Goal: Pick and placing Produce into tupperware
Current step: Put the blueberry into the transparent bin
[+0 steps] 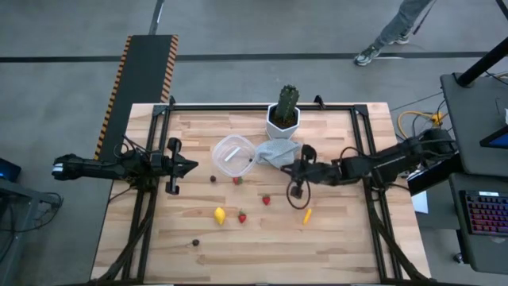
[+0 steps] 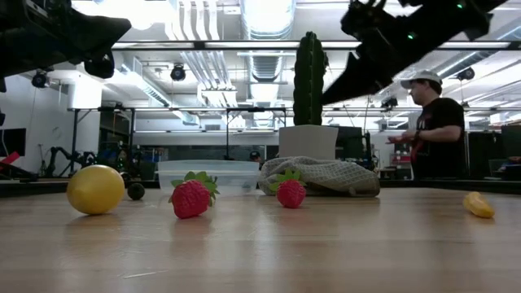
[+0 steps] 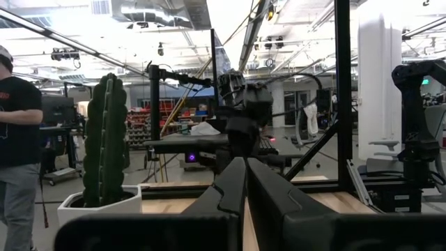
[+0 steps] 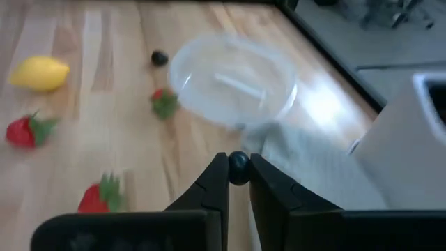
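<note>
The dark berry [image 4: 238,167] hangs above the cloth [image 4: 306,167], short of the clear tupperware's rim, so my right gripper should move the berry about 16 cm across, over the tupperware, and lower it about 7 cm before it opens to let go.
The clear round tupperware [image 1: 232,153] stands on the table beside the pale cloth [image 1: 276,152]; it also shows in the right wrist view [image 4: 233,80]. My right gripper [image 1: 290,170] hovers above the table by the cloth and is shut on a small dark round piece [image 4: 239,167]. On the table lie a lemon [image 1: 220,214], three strawberries [image 1: 237,180] [image 1: 266,199] [image 1: 242,216], a carrot [image 1: 307,214] and two dark round pieces [image 1: 213,179] [image 1: 195,242]. My left gripper [image 1: 193,165] is shut and empty, left of the tupperware. My right gripper pinches the small dark round piece [image 4: 239,159] between its two fingertips [image 4: 217,174], only at their free ends. The fingers come from the table's right side, slanting down. The piece is lifted clear of the table, over the near edge of the cloth [image 4: 306,167].
A green cactus in a white hexagonal pot [image 1: 283,119] stands at the far edge behind the cloth. A black frame [image 1: 262,106] runs along the table's far edge and sides. A person [image 2: 431,122] stands beyond the table.
</note>
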Available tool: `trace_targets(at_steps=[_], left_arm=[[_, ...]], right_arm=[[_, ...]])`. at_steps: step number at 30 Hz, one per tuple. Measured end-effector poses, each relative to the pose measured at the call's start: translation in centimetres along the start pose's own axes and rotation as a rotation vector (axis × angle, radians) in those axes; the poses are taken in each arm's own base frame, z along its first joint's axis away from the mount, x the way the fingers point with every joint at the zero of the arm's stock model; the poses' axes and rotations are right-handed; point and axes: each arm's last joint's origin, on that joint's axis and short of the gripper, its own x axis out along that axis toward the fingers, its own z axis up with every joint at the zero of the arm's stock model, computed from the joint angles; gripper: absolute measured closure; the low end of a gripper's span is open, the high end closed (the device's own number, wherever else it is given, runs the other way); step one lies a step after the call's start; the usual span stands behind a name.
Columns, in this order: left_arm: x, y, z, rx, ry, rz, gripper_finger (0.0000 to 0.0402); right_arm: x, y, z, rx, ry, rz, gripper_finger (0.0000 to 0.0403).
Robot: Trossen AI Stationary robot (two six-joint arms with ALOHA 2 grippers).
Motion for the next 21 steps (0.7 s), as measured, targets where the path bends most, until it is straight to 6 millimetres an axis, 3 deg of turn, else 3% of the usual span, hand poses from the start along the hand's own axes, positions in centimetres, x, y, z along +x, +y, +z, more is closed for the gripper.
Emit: trace_targets(at_steps=[10,21], left_arm=[[0.0,0.0,0.0,-0.003,-0.005,0.000,0.0402],[0.0,0.0,0.1,-0.004,-0.006,0.000,0.0402]], right_arm=[[3.1,-0.9,3.4,-0.053,-0.064,0.046,0.0369],[10.0,-1.4,6.6,-0.142,0.009,0.108,0.0369]])
